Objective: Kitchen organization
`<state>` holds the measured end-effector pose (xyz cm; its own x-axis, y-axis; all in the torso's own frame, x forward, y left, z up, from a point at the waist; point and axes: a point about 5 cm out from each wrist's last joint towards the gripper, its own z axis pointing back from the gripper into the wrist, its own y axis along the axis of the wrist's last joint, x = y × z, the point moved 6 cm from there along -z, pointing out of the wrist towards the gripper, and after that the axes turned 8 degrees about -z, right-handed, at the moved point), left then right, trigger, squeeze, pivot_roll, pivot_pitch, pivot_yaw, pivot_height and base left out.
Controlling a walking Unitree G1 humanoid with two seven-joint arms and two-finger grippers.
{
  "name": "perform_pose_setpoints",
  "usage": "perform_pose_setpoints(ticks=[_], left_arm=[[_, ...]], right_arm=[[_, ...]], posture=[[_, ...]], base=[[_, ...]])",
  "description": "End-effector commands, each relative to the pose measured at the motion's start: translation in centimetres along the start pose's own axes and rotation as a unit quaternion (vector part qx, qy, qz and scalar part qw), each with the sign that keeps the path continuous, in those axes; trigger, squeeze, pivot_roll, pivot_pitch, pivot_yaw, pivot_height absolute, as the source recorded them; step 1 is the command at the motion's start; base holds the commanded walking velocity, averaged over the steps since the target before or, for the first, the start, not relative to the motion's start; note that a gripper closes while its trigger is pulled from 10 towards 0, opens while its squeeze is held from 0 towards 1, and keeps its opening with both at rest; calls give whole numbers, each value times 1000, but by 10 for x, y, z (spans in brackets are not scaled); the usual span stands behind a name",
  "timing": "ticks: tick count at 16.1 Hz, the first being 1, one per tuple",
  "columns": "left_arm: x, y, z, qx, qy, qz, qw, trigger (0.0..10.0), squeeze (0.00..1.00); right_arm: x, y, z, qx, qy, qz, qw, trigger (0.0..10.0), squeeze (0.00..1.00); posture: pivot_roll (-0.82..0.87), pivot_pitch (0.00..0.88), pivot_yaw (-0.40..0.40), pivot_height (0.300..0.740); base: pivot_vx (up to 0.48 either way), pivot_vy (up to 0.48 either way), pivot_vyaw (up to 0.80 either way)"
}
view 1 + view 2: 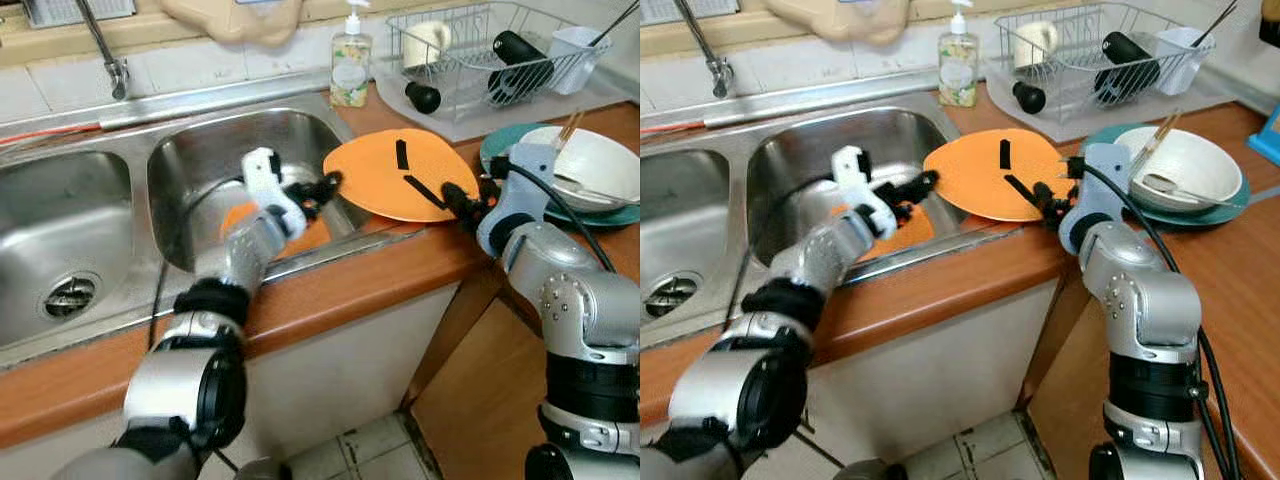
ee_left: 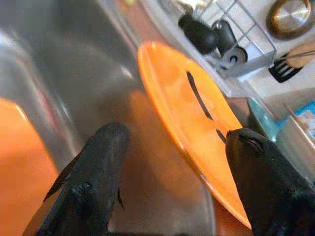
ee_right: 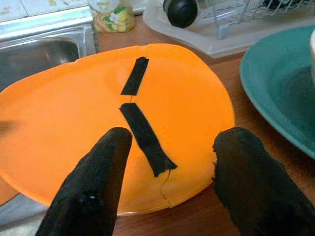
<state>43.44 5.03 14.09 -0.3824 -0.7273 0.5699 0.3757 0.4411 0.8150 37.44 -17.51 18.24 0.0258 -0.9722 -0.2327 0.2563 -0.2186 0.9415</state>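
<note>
The orange plate sticks out over the open basin [image 1: 300, 150] and fingers fit under its edge there, so the robot's left gripper should grab it by the overhanging rim [image 1: 329, 168] next.
An orange plate [image 1: 400, 175] marked with two black tape strips leans over the right rim of the right sink basin [image 1: 200, 160], partly on the wooden counter. My left gripper [image 1: 318, 192] reaches into that basin and is open, its fingertips just short of the plate's left edge [image 2: 162, 98]. My right gripper [image 1: 460, 205] is open at the plate's near right edge, its two fingers [image 3: 98, 167] spread above the plate's surface [image 3: 59, 113]. A second orange piece [image 1: 312, 236] lies in the basin under my left wrist.
A teal plate [image 1: 500, 145] holding a white bowl [image 1: 590, 165] with chopsticks sits right of the orange plate. Behind stand a wire dish rack [image 1: 480, 50] with cups and a soap bottle [image 1: 350, 65]. The faucet [image 1: 105, 50] and left basin [image 1: 70, 250] are further left.
</note>
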Motion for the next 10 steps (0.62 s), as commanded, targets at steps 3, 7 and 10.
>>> perform_pose_setpoints(ticks=[3,7,10], left_arm=[[2,-4,-3,-17,0,71,997,10000,0],[16,-4,-10,-10,-30,119,992,4078,0],[18,-11,-12,-20,-25,122,992,0,0]], right_arm=[[-5,0,6,-1,10,4,1000,10000,1000],[-16,-5,10,-17,43,22,999,10000,1000],[-27,-12,15,-36,81,46,995,10000,0]], posture=[[-90,0,109,740],[-92,0,108,740],[-93,0,106,740]], base=[[0,0,0],[0,0,0],[0,0,0]])
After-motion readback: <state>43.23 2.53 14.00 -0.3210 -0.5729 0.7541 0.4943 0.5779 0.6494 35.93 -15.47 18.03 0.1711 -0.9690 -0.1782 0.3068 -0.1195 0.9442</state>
